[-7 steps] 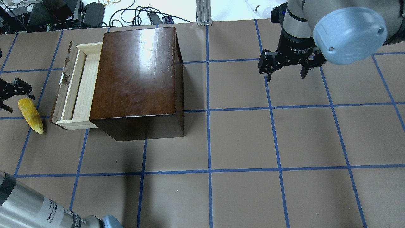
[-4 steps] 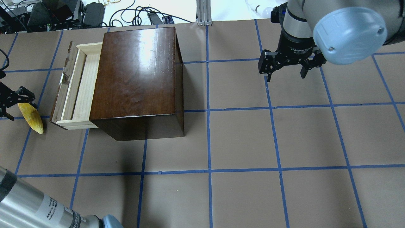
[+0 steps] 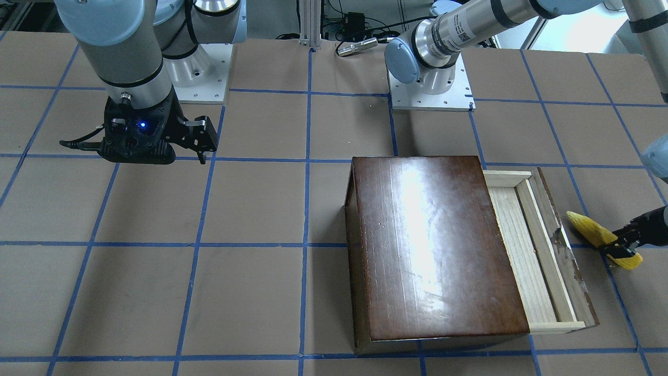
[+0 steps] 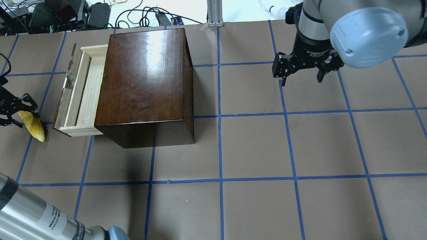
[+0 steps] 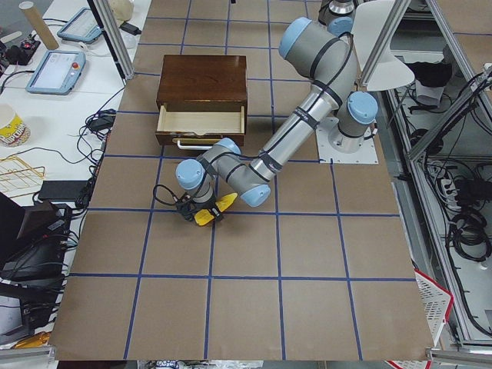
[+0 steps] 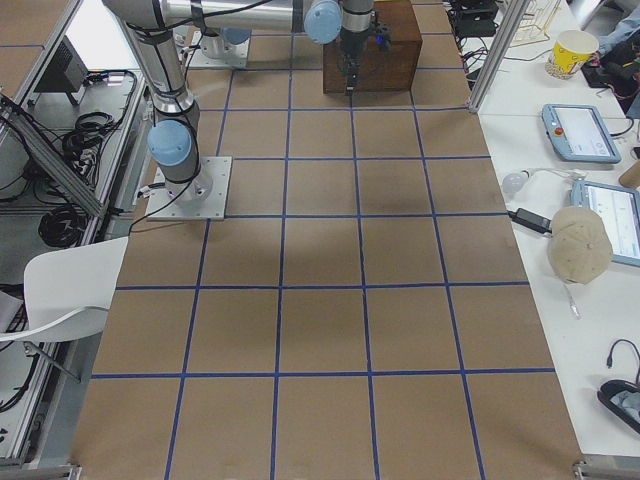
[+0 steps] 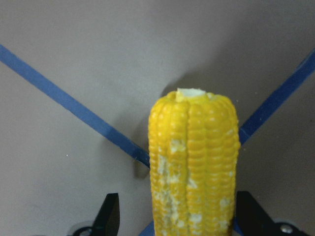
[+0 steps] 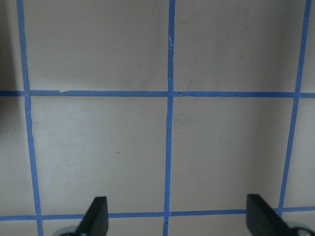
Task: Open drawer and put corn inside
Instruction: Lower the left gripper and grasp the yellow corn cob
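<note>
I should put the yellow corn inside the drawer, so next I should pick it up with my left gripper by its thick body.
The yellow corn lies on the table left of the drawer, which is pulled partly out of the dark-brown box. My left gripper is open and low over the corn's thick end. In the left wrist view the corn lies between the two fingers, with a gap on one side. The front view shows the corn, the left gripper and the drawer. My right gripper hangs open and empty above the table, far right of the box.
The drawer's worn front panel stands between the corn and the tray. Cables and equipment lie beyond the table's far edge. Brown table paper with blue tape lines covers the table.
My left gripper has moved toward the near side, from beside the corn's thick end to straddling it. The corn, the drawer and the right arm have not moved.
</note>
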Action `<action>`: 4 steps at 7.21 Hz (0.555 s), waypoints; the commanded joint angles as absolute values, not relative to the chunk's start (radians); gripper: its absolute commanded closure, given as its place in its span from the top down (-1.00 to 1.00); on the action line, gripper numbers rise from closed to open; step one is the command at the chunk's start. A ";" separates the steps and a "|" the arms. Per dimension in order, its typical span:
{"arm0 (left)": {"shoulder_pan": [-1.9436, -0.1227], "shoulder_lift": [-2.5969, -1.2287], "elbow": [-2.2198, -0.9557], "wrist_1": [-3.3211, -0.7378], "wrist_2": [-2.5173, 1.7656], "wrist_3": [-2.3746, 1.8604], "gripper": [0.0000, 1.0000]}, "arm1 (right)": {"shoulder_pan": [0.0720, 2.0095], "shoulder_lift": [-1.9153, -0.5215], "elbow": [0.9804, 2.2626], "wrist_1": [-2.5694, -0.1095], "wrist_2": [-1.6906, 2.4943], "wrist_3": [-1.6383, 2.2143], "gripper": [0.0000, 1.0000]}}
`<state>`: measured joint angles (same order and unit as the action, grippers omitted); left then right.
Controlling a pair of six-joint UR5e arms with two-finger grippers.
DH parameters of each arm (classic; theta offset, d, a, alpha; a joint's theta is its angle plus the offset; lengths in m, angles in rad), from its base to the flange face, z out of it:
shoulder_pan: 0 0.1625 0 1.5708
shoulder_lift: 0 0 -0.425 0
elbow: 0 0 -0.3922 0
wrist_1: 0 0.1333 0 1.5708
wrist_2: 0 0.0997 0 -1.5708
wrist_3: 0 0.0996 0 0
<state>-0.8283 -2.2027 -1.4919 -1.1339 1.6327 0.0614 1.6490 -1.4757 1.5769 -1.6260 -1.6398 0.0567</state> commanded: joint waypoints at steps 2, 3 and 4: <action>-0.842 -2.178 -1.444 -1.155 1.631 0.086 -1.00 | 1.649 -1.476 1.577 -1.625 -1.640 0.057 1.00; -0.857 -2.162 -1.409 -1.199 1.629 0.121 -1.00 | 1.649 -1.476 1.577 -1.626 -1.640 0.057 1.00; -0.870 -2.137 -1.366 -1.253 1.629 0.162 -1.00 | 1.649 -1.476 1.577 -1.626 -1.640 0.057 1.00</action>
<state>-0.8549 -2.1622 -1.4121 -1.1975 1.6293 0.1188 1.6490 -1.4757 1.5769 -1.6256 -1.6398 0.0568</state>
